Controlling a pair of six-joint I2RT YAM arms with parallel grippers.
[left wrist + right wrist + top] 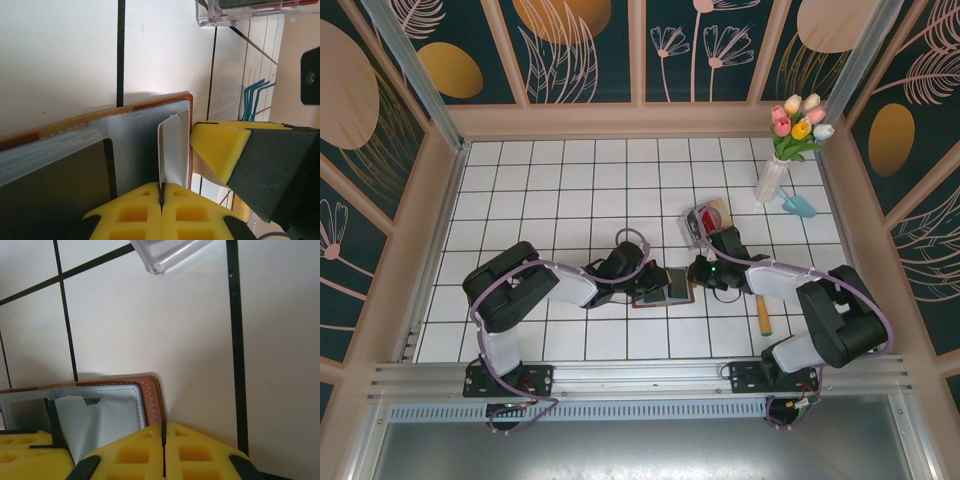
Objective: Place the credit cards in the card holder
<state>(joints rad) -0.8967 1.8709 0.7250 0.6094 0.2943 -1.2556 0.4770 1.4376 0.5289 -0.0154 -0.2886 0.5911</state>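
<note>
My left gripper releases the whitish pocket flap now, as it stands inside the brown border and would end on the grey lining if I open.
The brown card holder [672,291] lies open on the tiles between both arms. Its grey lining [107,412] faces up inside the brown stitched border [150,103]. A dark card [55,192] sits in its left half. My left gripper [161,188] is shut on a thin whitish pocket flap [172,150] of the holder, which stands up from the lining. My right gripper [163,429] is shut on the holder's brown right edge [152,395]. From above, the left gripper [638,284] and right gripper [696,274] flank the holder. A red card [712,213] lies in a clear tray.
The clear plastic tray [698,232] stands just beyond the holder, its corner close above my right gripper [167,255]. A vase of tulips [775,175] and a small blue tool [800,206] stand at the back right. A wooden-handled tool [763,315] lies by the right arm.
</note>
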